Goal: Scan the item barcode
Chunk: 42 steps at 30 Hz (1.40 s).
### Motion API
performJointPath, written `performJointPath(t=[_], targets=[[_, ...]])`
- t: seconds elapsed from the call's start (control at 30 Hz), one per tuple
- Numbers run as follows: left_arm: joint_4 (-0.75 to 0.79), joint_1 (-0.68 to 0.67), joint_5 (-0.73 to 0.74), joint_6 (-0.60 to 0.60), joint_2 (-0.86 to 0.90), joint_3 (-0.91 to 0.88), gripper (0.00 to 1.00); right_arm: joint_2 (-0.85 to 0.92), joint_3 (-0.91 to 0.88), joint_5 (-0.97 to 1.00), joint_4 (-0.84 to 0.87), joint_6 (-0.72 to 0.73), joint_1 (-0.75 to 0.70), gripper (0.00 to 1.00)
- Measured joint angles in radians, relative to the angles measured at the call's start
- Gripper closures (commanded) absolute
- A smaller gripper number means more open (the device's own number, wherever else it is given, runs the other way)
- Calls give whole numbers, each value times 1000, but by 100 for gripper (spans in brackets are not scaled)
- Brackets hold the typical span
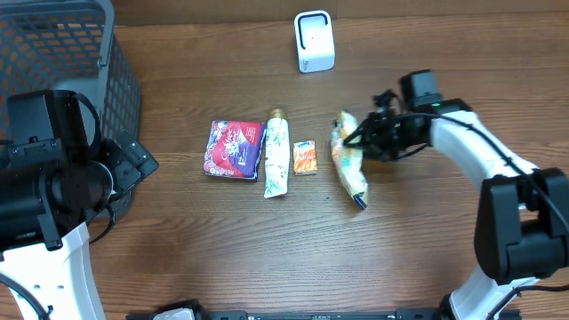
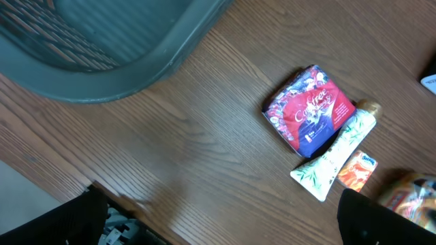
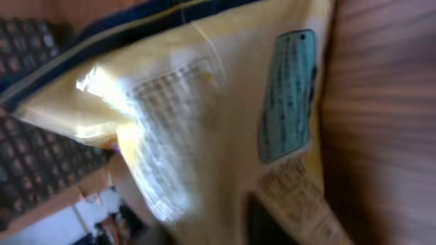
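Observation:
I am letting go of the yellow bag with my right gripper, and should next let it settle flat on the table, then grip it again to turn it over.
A yellow snack bag is held on edge over the wooden table right of centre, in my right gripper. In the right wrist view the bag fills the frame, blurred, with printed text and a teal label showing; the jaws are hidden. No barcode is readable. The white scanner stands upright at the back centre. My left gripper hovers at the far left, open and empty, apart from all the items.
A red packet, a white tube and a small orange sachet lie in a row left of the bag. A grey mesh basket takes up the back left corner.

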Motion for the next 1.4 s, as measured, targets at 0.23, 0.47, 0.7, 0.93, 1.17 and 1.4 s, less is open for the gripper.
performJointPath(t=[0.23, 0.47, 0.7, 0.93, 1.17, 1.4], targets=[[0, 0, 0, 0, 0, 0, 0, 0, 1, 192, -72, -13, -118, 35], [0, 0, 0, 0, 0, 0, 0, 0, 65, 481, -259, -56, -154, 30], [0, 0, 0, 0, 0, 0, 0, 0, 211, 635, -402, -117, -153, 27], [0, 0, 0, 0, 0, 0, 0, 0, 220, 763, -456, -105, -51, 23], [0, 0, 0, 0, 0, 0, 0, 0, 42, 946, -353, 72, 51, 23], [1, 0, 0, 0, 0, 0, 0, 0, -80, 1035, -262, 157, 56, 88]])
